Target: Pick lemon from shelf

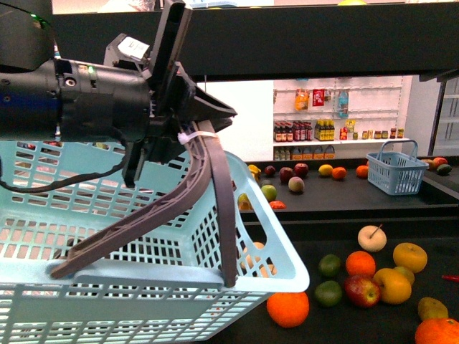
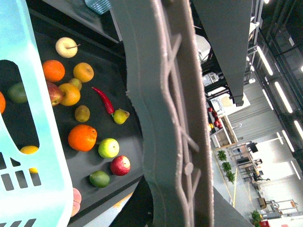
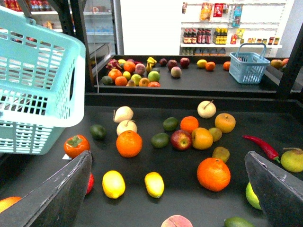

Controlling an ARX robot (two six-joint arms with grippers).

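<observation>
I should next use my right gripper to grab a lemon by its plump rounded sides, so that I can pick it from the black shelf [image 3: 180, 171].
Two lemons lie side by side on the black shelf tier [image 3: 180, 165] in the right wrist view, one [image 3: 113, 184] and the other [image 3: 154, 184]. My right gripper [image 3: 165, 203] is open and empty above that tier. Its dark fingers [image 3: 52, 198] stand wide apart, and both lemons lie between them, apart from the pads. My left gripper [image 1: 208, 115] is shut on the grey basket handle [image 1: 215, 201] and holds the light blue basket [image 1: 143, 287] up at the left. The handle fills the left wrist view [image 2: 165, 118]. Neither of these two lemons shows in the front view.
Around the lemons lie oranges [image 3: 129, 143] [image 3: 214, 174], a red apple [image 3: 181, 140], limes [image 3: 160, 140], a persimmon [image 3: 75, 145] and a red chili [image 3: 262, 146]. A small blue basket [image 3: 248, 66] stands on the rear tier. White wall shelves of bottles [image 1: 337, 129] are behind.
</observation>
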